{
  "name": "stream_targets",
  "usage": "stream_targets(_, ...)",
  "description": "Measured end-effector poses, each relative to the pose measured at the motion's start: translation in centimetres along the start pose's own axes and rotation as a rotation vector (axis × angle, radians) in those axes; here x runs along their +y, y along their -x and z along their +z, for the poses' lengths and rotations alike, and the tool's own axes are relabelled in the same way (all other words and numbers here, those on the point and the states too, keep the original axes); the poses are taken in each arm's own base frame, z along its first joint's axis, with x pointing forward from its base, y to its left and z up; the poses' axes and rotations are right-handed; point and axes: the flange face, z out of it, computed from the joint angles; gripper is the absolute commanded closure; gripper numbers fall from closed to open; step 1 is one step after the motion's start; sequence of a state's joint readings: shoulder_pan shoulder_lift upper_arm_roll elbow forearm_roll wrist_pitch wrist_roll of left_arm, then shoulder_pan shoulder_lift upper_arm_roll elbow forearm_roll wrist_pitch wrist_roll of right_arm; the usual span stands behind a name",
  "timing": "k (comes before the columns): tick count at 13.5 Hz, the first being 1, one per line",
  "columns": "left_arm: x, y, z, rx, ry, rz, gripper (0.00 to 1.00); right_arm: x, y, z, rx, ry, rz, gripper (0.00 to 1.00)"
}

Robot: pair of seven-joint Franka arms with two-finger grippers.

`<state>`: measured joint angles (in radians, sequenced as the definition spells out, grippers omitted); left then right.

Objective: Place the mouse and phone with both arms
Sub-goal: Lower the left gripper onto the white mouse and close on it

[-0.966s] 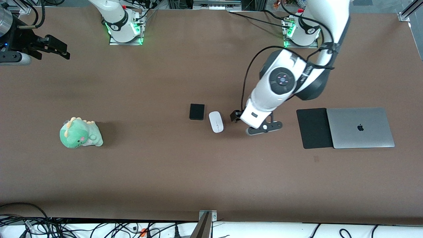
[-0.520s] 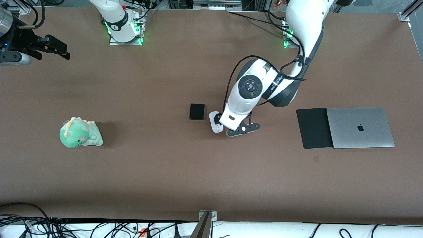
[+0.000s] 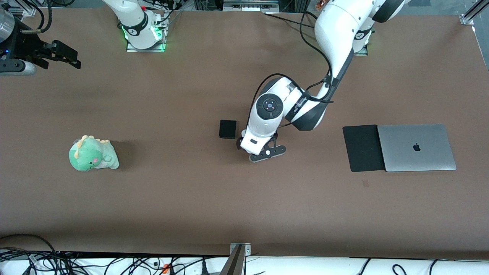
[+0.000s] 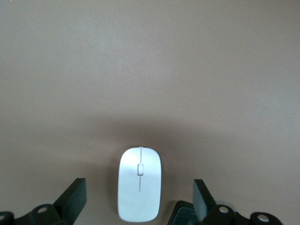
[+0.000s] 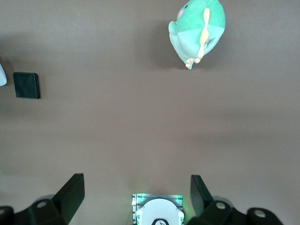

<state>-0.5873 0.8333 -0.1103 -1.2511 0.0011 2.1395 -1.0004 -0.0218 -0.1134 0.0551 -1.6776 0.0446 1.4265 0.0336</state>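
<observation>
I will grab the white mouse by its long sides with my left gripper next, to put it on the black mouse pad (image 3: 364, 148).
The white mouse (image 4: 139, 183) lies on the brown table between the wide-open fingers (image 4: 75, 197) of my left gripper (image 4: 139, 200); I see no contact with it. In the front view the left gripper (image 3: 246, 147) hangs low over the mouse and hides it. The black phone (image 3: 228, 129) lies flat right beside the mouse, toward the right arm's end; a corner shows in the left wrist view (image 4: 185, 215). It also shows in the right wrist view (image 5: 26, 85). My right gripper (image 3: 70, 59) waits open and empty, high at the right arm's end of the table (image 5: 136, 199).
A green dinosaur plush (image 3: 93, 153) sits toward the right arm's end, also in the right wrist view (image 5: 197, 30). A black mouse pad (image 3: 363, 148) and a closed grey laptop (image 3: 416, 147) lie side by side toward the left arm's end.
My left arm has swung toward the right arm's end, from beside the mouse to over it, so its hand now covers the mouse in the front view. The right arm has not moved.
</observation>
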Motion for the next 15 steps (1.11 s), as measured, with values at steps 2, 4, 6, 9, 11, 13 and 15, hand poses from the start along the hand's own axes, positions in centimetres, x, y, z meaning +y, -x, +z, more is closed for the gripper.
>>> stream_targets(2, 0.6, 1.1, 2.0, 0.004, -0.016, 0.000, 0.00, 0.0, 0.0, 0.0, 0.000, 0.000, 0.000, 0.00)
stream_targets(4, 0.7, 1.7, 3.4, -0.001, -0.032, -0.005, 0.00, 0.0, 0.0, 0.0, 0.000, 0.000, 0.000, 0.00)
stream_targets(6, 0.5, 1.8, 4.4, -0.006, -0.045, -0.021, 0.00, 0.0, 0.0, 0.0, 0.000, 0.000, 0.000, 0.00)
stream_targets(9, 0.9, 3.2, 6.3, -0.016, -0.068, -0.048, 0.00, 0.0, 0.0, 0.0, 0.000, -0.001, -0.001, 0.00)
stream_targets(11, 0.9, 3.8, 7.4, -0.012, -0.086, -0.046, 0.00, -0.1, 0.0, 0.0, 0.000, -0.001, -0.001, 0.00)
stream_targets(13, 0.8, 4.0, 8.0, -0.011, -0.097, -0.042, 0.00, -0.1, 0.0, 0.0, 0.000, -0.001, -0.001, 0.00)
stream_targets(15, 0.8, 4.2, 8.3, -0.013, -0.100, -0.040, 0.00, -0.1, 0.0, 0.0, 0.000, -0.002, -0.001, 0.00)
